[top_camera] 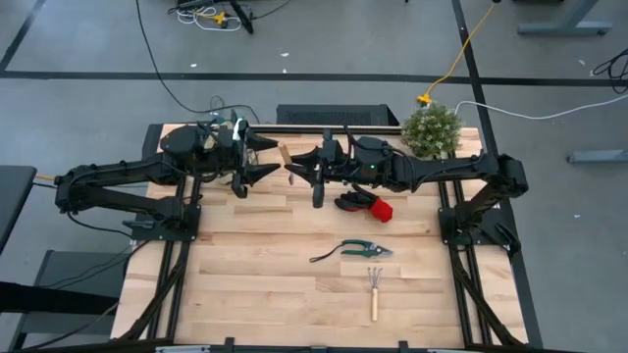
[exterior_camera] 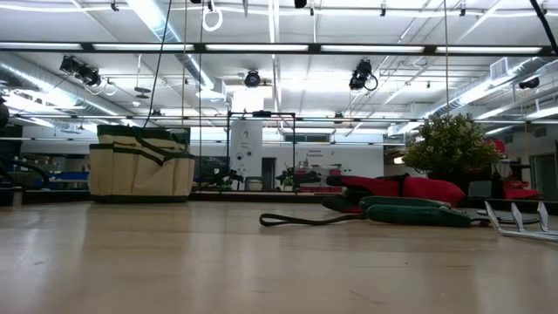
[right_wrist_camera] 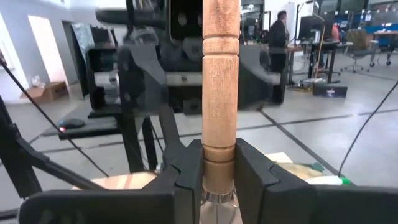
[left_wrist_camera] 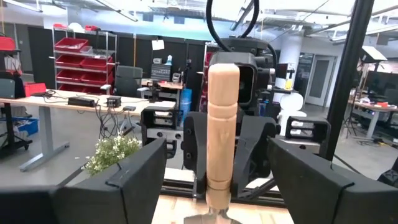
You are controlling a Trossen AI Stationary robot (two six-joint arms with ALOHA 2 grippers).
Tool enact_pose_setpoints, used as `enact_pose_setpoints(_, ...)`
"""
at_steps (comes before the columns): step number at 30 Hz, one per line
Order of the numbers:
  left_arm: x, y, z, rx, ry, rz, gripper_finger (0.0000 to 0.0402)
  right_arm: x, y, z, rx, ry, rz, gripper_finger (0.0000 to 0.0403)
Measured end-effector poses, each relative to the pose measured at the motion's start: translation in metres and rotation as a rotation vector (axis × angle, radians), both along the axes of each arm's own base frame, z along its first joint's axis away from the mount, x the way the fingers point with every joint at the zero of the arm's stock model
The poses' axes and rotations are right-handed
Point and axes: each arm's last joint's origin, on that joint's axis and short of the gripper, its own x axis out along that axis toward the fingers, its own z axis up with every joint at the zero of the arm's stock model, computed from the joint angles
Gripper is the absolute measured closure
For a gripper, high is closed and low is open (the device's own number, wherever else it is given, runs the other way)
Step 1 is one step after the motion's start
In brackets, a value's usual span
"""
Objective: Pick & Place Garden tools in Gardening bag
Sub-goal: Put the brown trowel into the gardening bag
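My left gripper will next hold the trowel by its wooden handle (left_wrist_camera: 221,143). This keeps the trowel's metal blade (left_wrist_camera: 210,219) free to slide into the gardening bag.
My right gripper (top_camera: 297,165) is shut on a wooden-handled tool (top_camera: 286,155), held high above the table's far middle. The round handle (right_wrist_camera: 219,74) stands upright between my two grippers (top_camera: 263,158). My left gripper is open and empty, its two fingers (left_wrist_camera: 134,180) standing wide apart just short of the handle (left_wrist_camera: 222,74). The beige gardening bag (exterior_camera: 139,166) with dark green trim stands at the far left, under my left arm. Black-and-red gloves (top_camera: 368,204), pruning shears (top_camera: 361,249) and a small rake (top_camera: 373,286) lie flat on the table. My right gripper pinches the wooden handle between its two fingers at the grooved end (right_wrist_camera: 219,163) next to the metal neck. The fingers run level from the table's right side, across the handle, which stands up from the fingertips. The tool is lifted clear; its metal head is partly in view.
A bushy green plant (top_camera: 432,130) stands at the far right corner. The gloves, shears and rake take up the table's middle right. Bare wood (top_camera: 255,284) lies at the near left.
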Motion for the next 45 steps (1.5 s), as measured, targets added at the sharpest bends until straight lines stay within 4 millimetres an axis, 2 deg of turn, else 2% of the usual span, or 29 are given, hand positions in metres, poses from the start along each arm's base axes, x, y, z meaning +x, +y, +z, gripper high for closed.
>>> enact_pose_setpoints(6,0.0,0.0,0.0,-0.005,-0.005,0.006,0.0115,-0.001,-0.001,0.001,-0.008,-0.005,-0.004,0.0337)
enact_pose_setpoints(31,0.029,0.007,-0.005,-0.058,-0.097,-0.006,0.0116,-0.002,-0.001,0.003,-0.022,-0.008,-0.006,0.0337)
enact_pose_setpoints(45,0.03,0.007,-0.007,-0.043,-0.083,-0.032,0.0194,-0.002,-0.001,0.002,-0.021,-0.005,-0.006,0.0337)
